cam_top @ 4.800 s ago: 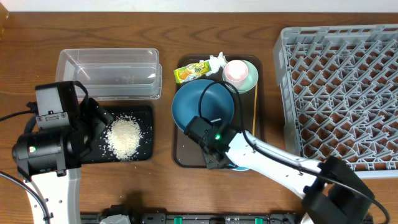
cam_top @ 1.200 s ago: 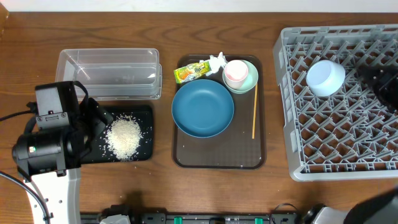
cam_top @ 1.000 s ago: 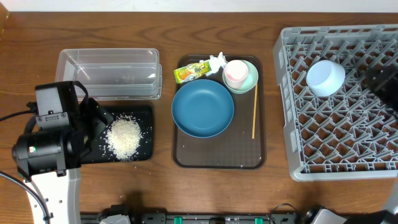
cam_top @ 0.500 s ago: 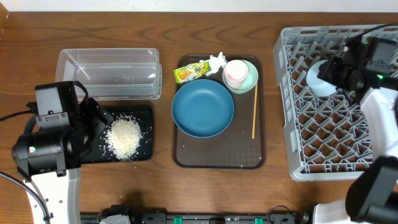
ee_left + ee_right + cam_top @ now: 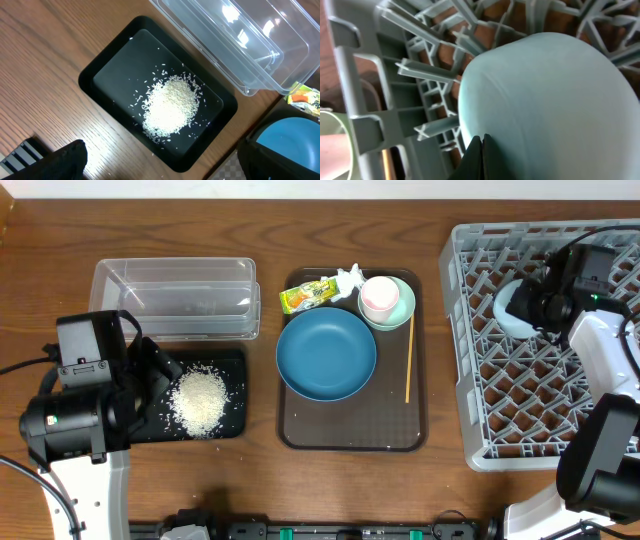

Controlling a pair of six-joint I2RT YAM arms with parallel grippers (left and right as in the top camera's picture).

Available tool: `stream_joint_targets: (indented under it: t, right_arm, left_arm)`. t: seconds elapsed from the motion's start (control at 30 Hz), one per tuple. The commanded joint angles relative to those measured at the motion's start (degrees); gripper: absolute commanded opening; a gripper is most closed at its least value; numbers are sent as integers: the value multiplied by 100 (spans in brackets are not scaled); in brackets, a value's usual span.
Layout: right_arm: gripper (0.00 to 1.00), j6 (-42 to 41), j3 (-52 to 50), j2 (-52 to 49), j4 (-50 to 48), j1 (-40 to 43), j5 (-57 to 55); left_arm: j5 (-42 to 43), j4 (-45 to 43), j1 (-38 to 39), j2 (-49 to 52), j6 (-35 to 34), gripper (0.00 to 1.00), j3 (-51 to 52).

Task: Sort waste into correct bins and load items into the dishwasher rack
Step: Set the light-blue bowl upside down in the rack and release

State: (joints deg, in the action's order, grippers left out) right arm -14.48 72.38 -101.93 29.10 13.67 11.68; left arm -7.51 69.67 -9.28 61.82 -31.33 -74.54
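My right gripper is closed and empty next to the light blue bowl (image 5: 512, 306) (image 5: 545, 100). The bowl would stay among the pegs if I lifted my right gripper now.
The light blue bowl (image 5: 512, 306) lies upside down in the grey dishwasher rack (image 5: 540, 390), upper left part. My right gripper (image 5: 537, 306) is shut, its tips pressed together against the bowl's side (image 5: 545, 100), nothing between them (image 5: 482, 142). The dark blue plate (image 5: 326, 355), mint green bowl (image 5: 404, 307) holding the pink cup (image 5: 378, 295), the chopstick (image 5: 409, 360), the wrapper (image 5: 308, 295) and the tissue (image 5: 348, 276) sit on the brown tray. The rice heap (image 5: 200, 400) lies in the black tray (image 5: 105, 75). My left gripper (image 5: 162, 156) is open above that tray's near edge.
The clear tub (image 5: 175, 300) stands behind the black tray and shows in the left wrist view (image 5: 260, 45). The brown serving tray (image 5: 350, 430) sits mid-table. The rack's pegs (image 5: 415, 70) surround the bowl. The left arm body covers the table's front left.
The light blue bowl went from the serving tray into the rack. My right arm drew off to the right edge, then came back against the bowl. The left arm has not moved.
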Motion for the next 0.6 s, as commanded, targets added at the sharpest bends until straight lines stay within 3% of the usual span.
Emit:
stream_joint_targets:
  t: [0.0, 0.37, 0.57]
  right_arm:
    - [1, 13, 262, 13, 162, 52, -581]
    - [1, -26, 1034, 13, 1032, 72, -1711]
    - [1, -26, 1049, 13, 1163, 76, -1799]
  left_arm:
    - [-50, 17, -20, -4, -26, 97, -70]
    - [-50, 17, -20, -4, -28, 98, -70]
    - [-50, 17, -20, -4, -26, 97, -70]
